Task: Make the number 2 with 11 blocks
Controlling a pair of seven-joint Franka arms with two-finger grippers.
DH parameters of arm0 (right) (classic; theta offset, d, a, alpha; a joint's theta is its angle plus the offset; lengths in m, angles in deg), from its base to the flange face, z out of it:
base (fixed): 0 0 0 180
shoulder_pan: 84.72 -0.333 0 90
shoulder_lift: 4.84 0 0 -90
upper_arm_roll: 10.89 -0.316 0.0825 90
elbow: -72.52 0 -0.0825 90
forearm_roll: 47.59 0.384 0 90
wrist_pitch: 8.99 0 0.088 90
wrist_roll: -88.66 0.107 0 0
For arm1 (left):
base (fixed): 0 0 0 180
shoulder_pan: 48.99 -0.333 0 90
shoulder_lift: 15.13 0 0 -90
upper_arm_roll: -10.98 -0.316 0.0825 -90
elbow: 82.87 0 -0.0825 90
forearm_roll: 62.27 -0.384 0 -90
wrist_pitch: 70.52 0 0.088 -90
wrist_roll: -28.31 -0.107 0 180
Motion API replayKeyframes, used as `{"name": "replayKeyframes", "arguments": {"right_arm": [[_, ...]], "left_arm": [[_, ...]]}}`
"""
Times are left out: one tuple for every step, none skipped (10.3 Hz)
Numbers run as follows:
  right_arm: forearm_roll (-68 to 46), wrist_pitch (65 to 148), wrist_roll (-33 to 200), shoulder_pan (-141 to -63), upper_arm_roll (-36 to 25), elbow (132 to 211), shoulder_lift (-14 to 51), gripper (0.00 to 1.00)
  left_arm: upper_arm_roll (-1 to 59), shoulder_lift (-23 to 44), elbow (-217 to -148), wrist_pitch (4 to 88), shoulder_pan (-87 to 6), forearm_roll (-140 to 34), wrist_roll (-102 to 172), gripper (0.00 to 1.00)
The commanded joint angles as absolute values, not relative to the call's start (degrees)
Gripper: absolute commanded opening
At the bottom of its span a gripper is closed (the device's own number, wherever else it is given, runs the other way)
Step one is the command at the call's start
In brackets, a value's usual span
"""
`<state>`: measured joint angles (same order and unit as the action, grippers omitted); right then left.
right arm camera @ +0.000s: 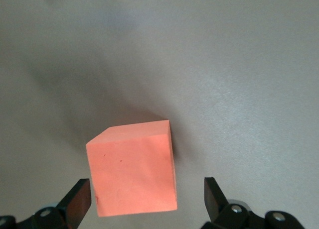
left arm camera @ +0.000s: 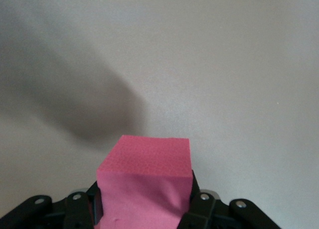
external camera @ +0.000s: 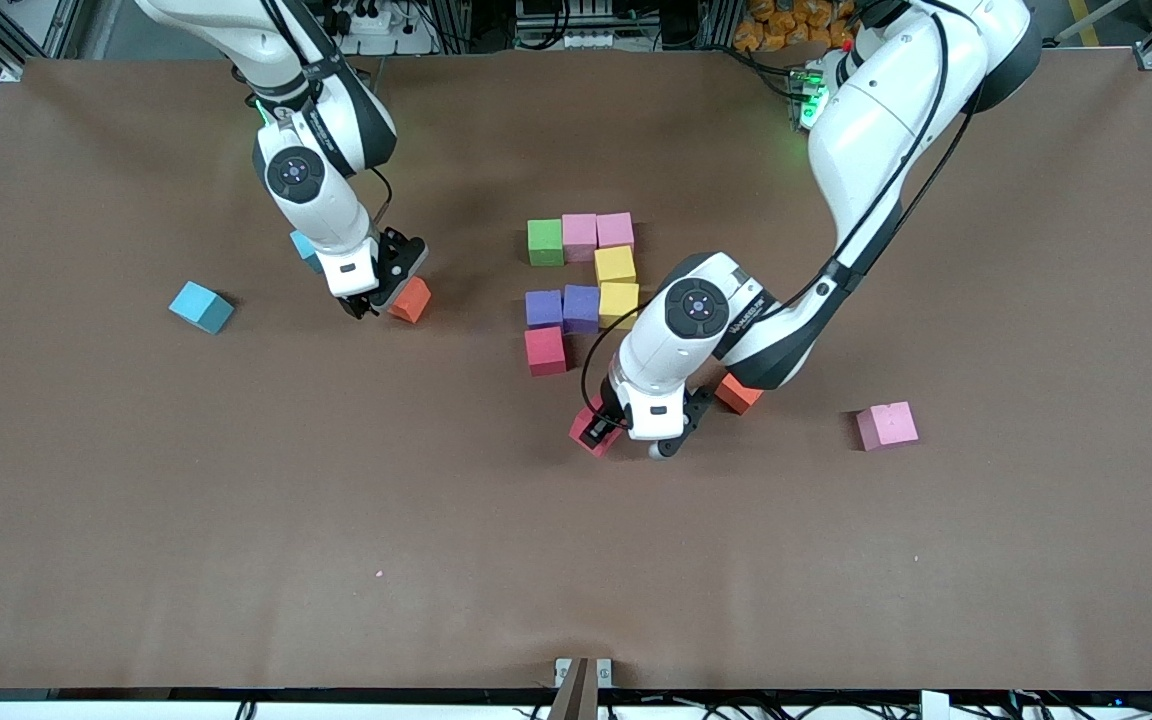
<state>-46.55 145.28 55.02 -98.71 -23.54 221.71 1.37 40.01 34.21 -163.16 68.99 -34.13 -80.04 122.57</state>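
The robot's right gripper next needs to grab the orange block by its opposite sides, to add a block to the number 2.
Several blocks lie joined mid-table as part of the number 2: green (external camera: 544, 242), two pink (external camera: 597, 232), two yellow (external camera: 617, 284), two purple (external camera: 562, 308) and one red (external camera: 545, 350). My left gripper (external camera: 601, 432) (left arm camera: 144, 199) is shut on a second red block (external camera: 591, 428) (left arm camera: 149, 164), low over the table nearer the front camera than that group. My right gripper (external camera: 368, 300) (right arm camera: 147, 189) is open, a finger on each side of an orange block (external camera: 410, 299) (right arm camera: 133, 169) without touching it. Another orange block (external camera: 736, 393) lies by the left arm.
A loose pink block (external camera: 886, 426) lies toward the left arm's end. Toward the right arm's end one light-blue cube (external camera: 201, 306) lies loose on the table, and another light-blue cube (external camera: 304, 247) is half hidden by the right arm. The brown table (external camera: 236, 520) stretches wide toward the camera.
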Motion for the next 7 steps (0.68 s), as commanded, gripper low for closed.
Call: {"name": "replayKeyframes", "arguments": {"right_arm": [[-46.18,146.23,52.37,-97.2,-25.13,222.54,1.14,1.0],[-46.18,146.4,52.28,-97.29,-25.3,222.54,1.23,1.0],[-46.18,147.01,52.19,-97.29,-26.17,222.46,1.4,1.0],[-46.27,148.58,51.75,-97.29,-26.27,222.46,2.53,1.0],[-46.36,151.21,51.49,-97.12,-26.27,222.37,4.63,1.0],[-46.36,152.28,51.48,-97.2,-26.27,222.11,5.87,1.0],[-46.36,152.46,51.48,-97.2,-26.27,222.11,5.97,0.97]], "left_arm": [[39.72,35.4,-159.61,65.01,-31.86,-77.75,114.83,0.26],[39.72,36.28,-158.9,65.0,-31.76,-77.74,112.96,0.25],[39.72,37.42,-157.33,64.74,-31.06,-77.74,111.21,0.25],[39.72,38.47,-154.79,62.04,-30.27,-77.74,109.27,0.25],[39.64,39.27,-152.76,59.84,-29.92,-77.74,107.86,0.25],[39.29,39.88,-152.66,59.82,-28.87,-77.74,107.67,0.25],[38.5,40.24,-152.39,59.82,-28.25,-77.74,106.19,0.24]]}}
